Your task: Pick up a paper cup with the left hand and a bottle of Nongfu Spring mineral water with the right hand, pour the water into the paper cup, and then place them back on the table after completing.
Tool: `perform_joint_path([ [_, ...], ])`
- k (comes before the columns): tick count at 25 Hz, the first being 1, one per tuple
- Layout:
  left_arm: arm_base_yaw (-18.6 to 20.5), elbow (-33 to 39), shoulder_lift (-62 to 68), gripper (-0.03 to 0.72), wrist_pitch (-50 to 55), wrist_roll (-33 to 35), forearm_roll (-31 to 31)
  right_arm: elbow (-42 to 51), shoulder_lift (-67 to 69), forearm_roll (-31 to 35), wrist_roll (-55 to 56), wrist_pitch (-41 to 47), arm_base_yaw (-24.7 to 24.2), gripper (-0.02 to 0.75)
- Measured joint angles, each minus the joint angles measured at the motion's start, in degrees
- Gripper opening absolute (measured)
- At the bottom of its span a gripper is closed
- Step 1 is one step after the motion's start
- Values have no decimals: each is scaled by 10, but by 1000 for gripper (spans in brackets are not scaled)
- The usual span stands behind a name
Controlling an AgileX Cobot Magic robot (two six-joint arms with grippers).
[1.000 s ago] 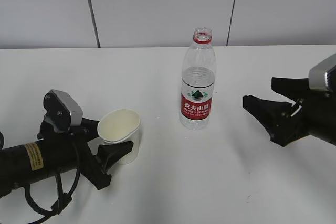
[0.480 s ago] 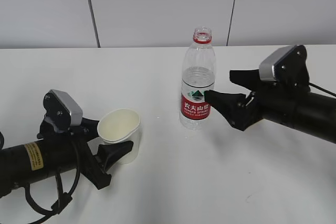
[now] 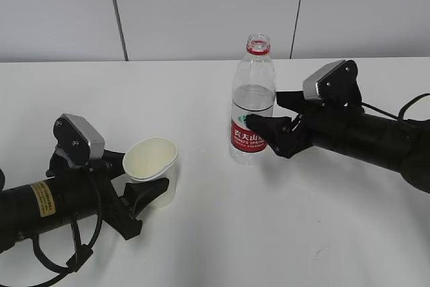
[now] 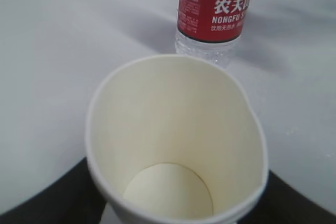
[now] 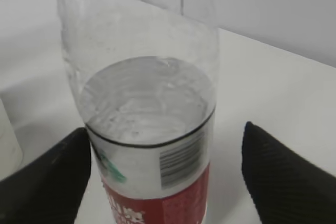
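My right gripper will grab the bottle by its labelled body (image 3: pixel 250 136) next, so that the bottle's open top (image 3: pixel 259 40) stays free to pour.
A white paper cup (image 3: pixel 153 166) stands at the front left of the white table (image 3: pixel 228 240). My left gripper (image 3: pixel 144 181) is shut on the cup; its black fingers (image 4: pixel 50 198) press both sides and the rim is squeezed oval. The cup (image 4: pixel 173 140) is empty. The Nongfu Spring bottle (image 3: pixel 253 109) stands upright and uncapped in the middle, with a red label and water (image 5: pixel 147 103) up to about two thirds. My right gripper (image 3: pixel 265 112) is open with one finger on each side of the bottle (image 5: pixel 152 145). The left finger (image 5: pixel 47 182) is close against it; the right finger stands apart.
A grey panelled wall (image 3: pixel 201 11) runs behind the table's far edge. The bottle (image 4: pixel 215 9) stands just beyond the cup in the left wrist view. Loose black cables (image 3: pixel 410 109) trail from the right arm.
My right arm has moved in from the right edge, and its open fingers now straddle the bottle. The left gripper and cup have barely shifted.
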Motion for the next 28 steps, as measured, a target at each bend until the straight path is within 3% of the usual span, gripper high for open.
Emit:
perform_joint_path([
  [17, 0, -1, 0, 429, 1, 1, -4, -38, 77, -7, 5, -33, 15, 666],
  [28, 0, -2, 0, 429, 3, 1, -32, -111, 136, -3, -4, -49, 19, 661],
])
